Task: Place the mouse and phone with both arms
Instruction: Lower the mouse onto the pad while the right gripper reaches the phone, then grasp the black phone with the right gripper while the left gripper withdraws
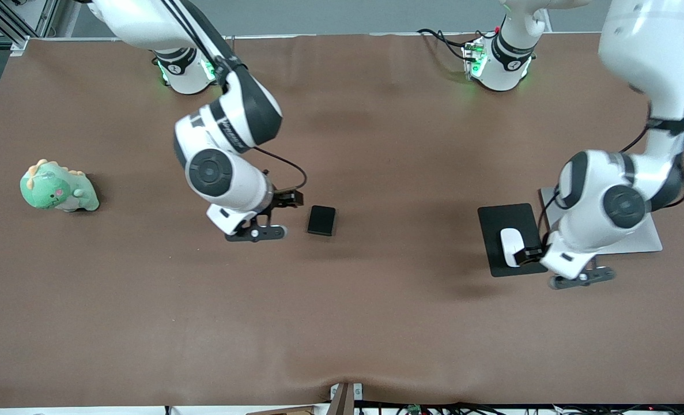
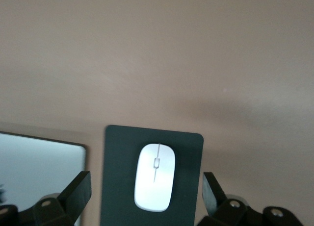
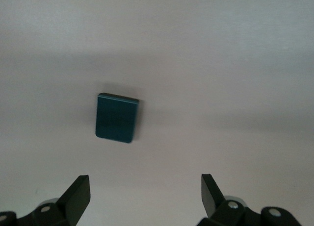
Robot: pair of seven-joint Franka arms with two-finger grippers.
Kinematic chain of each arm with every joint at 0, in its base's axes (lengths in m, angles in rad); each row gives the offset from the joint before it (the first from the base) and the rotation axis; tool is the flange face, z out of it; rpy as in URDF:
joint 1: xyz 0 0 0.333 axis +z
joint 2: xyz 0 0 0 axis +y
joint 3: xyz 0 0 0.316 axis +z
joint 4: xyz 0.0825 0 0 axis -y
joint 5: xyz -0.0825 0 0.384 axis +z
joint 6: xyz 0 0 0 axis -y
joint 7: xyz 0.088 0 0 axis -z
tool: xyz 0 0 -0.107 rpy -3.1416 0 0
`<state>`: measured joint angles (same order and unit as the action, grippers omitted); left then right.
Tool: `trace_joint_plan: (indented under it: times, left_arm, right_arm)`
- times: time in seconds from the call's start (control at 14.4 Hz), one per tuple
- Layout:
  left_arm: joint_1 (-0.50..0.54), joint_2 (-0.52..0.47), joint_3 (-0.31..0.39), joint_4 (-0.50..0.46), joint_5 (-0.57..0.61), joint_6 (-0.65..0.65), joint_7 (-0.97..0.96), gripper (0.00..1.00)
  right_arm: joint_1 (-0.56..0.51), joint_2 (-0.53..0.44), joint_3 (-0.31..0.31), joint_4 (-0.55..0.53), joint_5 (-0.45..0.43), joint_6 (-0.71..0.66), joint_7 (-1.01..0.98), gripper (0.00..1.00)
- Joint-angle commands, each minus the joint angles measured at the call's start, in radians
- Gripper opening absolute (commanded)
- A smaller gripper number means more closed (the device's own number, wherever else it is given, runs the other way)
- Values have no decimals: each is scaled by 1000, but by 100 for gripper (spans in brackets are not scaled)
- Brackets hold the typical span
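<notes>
The black phone [image 1: 321,221] [image 3: 116,118] should be picked up next by its two side edges with my right gripper, so that I can place the phone.
The white mouse [image 1: 511,246] lies on a flat black mouse pad [image 1: 503,216] toward the left arm's end of the table. My left gripper [image 1: 531,255] is open and empty just over the mouse. In the left wrist view the mouse [image 2: 155,177] lies on the pad [image 2: 189,152] between the spread fingers of the left gripper [image 2: 146,187]. The black phone [image 1: 321,221] lies flat on the brown table. My right gripper [image 1: 287,199] is open and empty beside it. In the right wrist view the phone [image 3: 116,118] lies ahead of the right gripper [image 3: 144,187], outside the fingers.
A grey flat slab [image 1: 641,239] lies beside the mouse pad, partly under the left arm; it also shows in the left wrist view [image 2: 39,162]. A green dinosaur plush [image 1: 59,187] sits at the right arm's end of the table.
</notes>
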<state>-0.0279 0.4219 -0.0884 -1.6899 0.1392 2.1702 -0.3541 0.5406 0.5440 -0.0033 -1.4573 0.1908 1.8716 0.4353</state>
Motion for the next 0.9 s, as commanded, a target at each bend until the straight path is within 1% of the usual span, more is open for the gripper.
trace_joint_plan:
  times: [0.0,0.14,0.21,0.42,0.62,0.83]
  left_arm:
    - [17,-81,-11,105,5,-174,6,100]
    - [17,-147,-14,148,3,-278,6,100]
    - [16,-179,-16,154,-1,-318,6,100]
    - [13,-276,-19,156,-13,-394,39,100]
    - [17,-360,-2,145,-107,-444,144,100]
    - [17,-425,1,134,-112,-544,162,100]
  right_arm:
    - [35,68,-9,14,18,58,20,100]
    - [53,105,-9,14,18,104,22,100]
    - [64,123,-9,14,18,127,23,100]
    - [93,175,-9,12,18,201,86,100]
    - [127,226,-9,12,16,268,123,100]
    - [121,240,-9,11,16,273,128,100]
